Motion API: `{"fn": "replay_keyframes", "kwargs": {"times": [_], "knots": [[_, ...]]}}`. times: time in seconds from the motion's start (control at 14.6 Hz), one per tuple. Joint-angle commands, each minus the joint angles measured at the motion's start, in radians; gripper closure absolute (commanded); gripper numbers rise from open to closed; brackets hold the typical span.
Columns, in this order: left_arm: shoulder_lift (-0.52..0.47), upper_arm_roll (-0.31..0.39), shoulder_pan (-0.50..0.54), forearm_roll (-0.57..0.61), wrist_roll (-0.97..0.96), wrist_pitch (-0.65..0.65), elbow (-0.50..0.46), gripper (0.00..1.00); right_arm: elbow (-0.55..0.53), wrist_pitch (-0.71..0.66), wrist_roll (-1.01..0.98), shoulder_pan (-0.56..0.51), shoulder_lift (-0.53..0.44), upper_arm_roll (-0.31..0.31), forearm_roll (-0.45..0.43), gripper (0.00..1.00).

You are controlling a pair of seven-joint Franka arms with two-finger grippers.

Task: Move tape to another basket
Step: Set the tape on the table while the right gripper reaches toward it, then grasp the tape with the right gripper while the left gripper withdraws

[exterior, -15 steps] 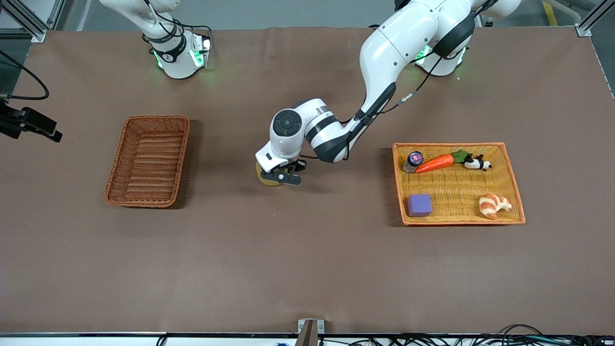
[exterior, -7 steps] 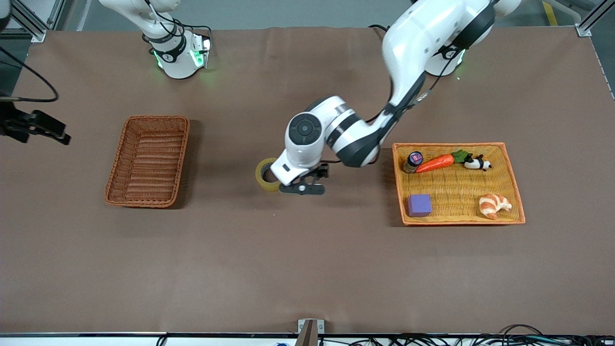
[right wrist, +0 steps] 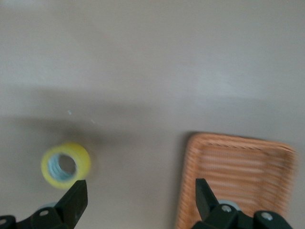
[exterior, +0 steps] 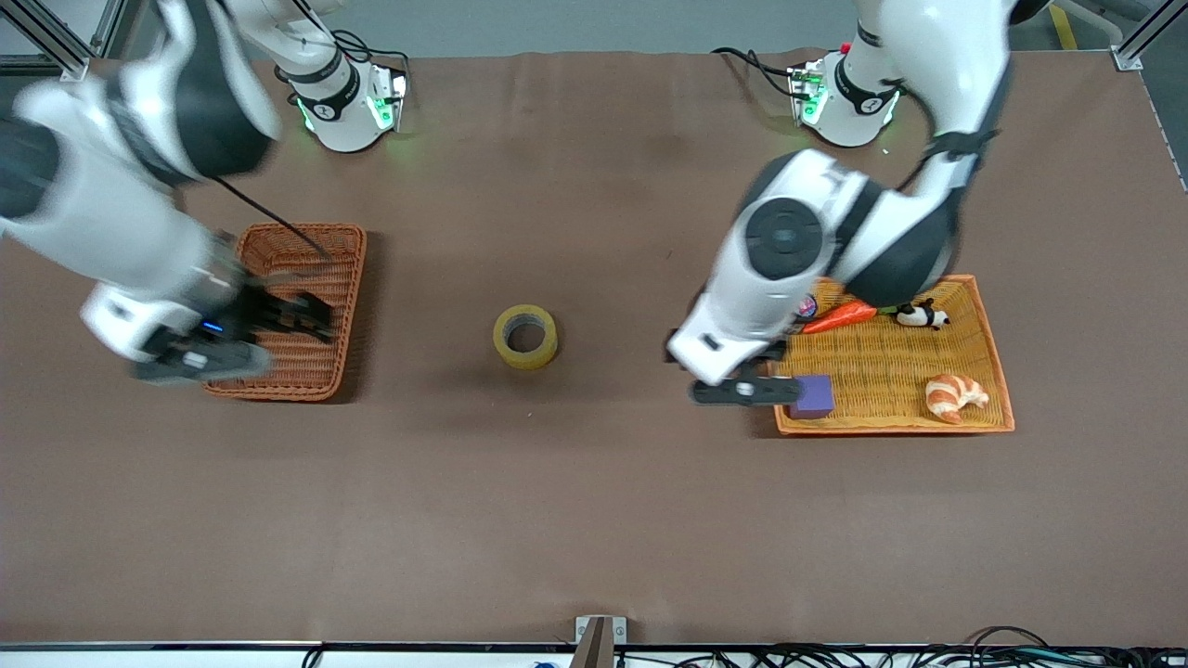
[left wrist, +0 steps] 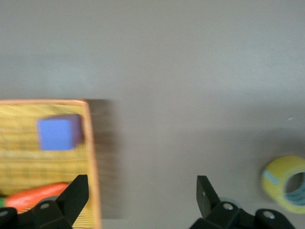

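Note:
I need to move the tape into the reddish-brown basket, so next I should grab the roll by its ring side [exterior: 541,356] [right wrist: 84,162] with my right gripper.
The tape [exterior: 525,336], a yellowish roll with a grey core, lies flat on the brown table between the two baskets. It also shows in the left wrist view [left wrist: 286,183] and the right wrist view [right wrist: 66,165]. The darker reddish-brown basket [exterior: 306,241] stands toward the right arm's end and also shows in the right wrist view [right wrist: 238,176]. My left gripper [exterior: 735,376] is open and empty over the table beside the rim of the orange-yellow basket, apart from the tape. My right gripper [exterior: 251,339] is open and empty over the reddish-brown basket's edge.
The orange-yellow tray basket [exterior: 984,325] toward the left arm's end holds a purple cube [exterior: 811,397], a carrot [exterior: 840,314], a croissant [exterior: 954,396], a small jar [exterior: 798,309] and a panda figure [exterior: 921,315]. The cube [left wrist: 58,133] shows in the left wrist view.
My left gripper has let go of the tape and moved away to the orange-yellow basket. The tape stays on the table. My right arm has swung in over the reddish-brown basket.

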Motion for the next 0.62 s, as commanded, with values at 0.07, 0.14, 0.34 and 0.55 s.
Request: {"fn": "replay_keyframes", "kwargs": {"times": [0.07, 0.14, 0.34, 0.55], "knots": [[-0.241, -0.002, 0.128, -0.004, 0.159, 0.021, -0.220, 0.00, -0.019, 0.151, 0.088, 0.119, 0.153, -0.009, 0.017, 0.00], [-0.270, -0.005, 0.164, -0.011, 0.190, 0.023, -0.231, 0.00, -0.053, 0.197, 0.091, 0.139, 0.168, -0.007, 0.017, 0.00], [-0.341, -0.008, 0.250, -0.059, 0.275, 0.023, -0.251, 0.00, -0.177, 0.365, 0.149, 0.176, 0.204, 0.043, 0.005, 0.00], [-0.394, 0.012, 0.318, -0.134, 0.307, -0.001, -0.259, 0.00, -0.255, 0.432, 0.155, 0.210, 0.221, 0.057, -0.003, 0.00]]}}
